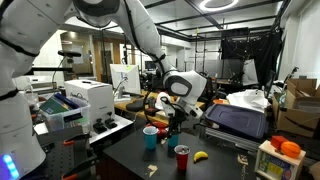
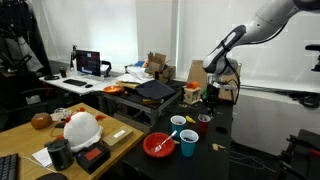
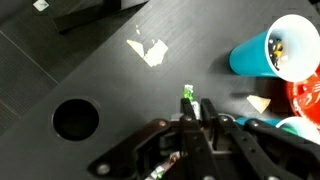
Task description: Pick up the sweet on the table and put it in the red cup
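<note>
My fingers hang short of the red cup point(image 1: 182, 157), and the sweet would end up on the black table if I opened my gripper now, so I need to move the sweet about 6 cm outward and about 5 cm to the right first and then open.
In the wrist view my gripper point(image 3: 191, 106) is shut on a small green-wrapped sweet point(image 3: 187, 92), whose tip sticks out beyond the fingertips over the black table point(image 3: 90, 60). The sweet does not touch the table. The red plate lies near the table's edge, and it also shows in an exterior view point(image 2: 204, 122). In both exterior views the gripper point(image 1: 172, 122) point(image 2: 210, 102) hangs low over the table, a short way behind the red cup.
A blue cup point(image 3: 275, 48) with bits inside stands close to the gripper; it also shows in an exterior view point(image 1: 150, 137). A red plate point(image 2: 160, 146), a banana point(image 1: 200, 155), paper scraps point(image 3: 150, 50) and a round hole point(image 3: 75, 118) are on the table.
</note>
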Motion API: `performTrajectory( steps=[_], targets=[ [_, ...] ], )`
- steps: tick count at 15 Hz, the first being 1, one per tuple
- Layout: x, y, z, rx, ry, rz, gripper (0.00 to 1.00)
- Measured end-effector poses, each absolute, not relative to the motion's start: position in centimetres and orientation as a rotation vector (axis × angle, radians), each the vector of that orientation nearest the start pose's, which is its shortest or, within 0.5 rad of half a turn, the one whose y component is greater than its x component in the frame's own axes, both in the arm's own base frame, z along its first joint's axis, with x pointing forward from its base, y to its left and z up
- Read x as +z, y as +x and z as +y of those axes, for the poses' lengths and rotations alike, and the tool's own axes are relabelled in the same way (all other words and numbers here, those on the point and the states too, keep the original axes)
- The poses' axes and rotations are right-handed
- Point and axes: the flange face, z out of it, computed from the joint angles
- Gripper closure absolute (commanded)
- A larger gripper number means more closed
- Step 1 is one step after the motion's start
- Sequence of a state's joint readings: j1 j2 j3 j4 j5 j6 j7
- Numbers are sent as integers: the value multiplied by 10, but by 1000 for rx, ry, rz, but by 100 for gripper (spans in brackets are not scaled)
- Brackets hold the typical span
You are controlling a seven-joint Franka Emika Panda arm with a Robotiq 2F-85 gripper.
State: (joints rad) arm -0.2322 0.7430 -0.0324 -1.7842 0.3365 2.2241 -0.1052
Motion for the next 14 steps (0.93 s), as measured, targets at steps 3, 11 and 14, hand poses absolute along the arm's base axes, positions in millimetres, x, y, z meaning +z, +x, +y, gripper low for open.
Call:
performTrajectory(
  steps=[3, 11, 14],
  targets=[
    [115, 616, -158, 303, -2865, 613, 96],
    [96, 632, -165, 283, -2923, 651, 96],
    [88, 638, -163, 269, -2939, 636, 96]
  ],
)
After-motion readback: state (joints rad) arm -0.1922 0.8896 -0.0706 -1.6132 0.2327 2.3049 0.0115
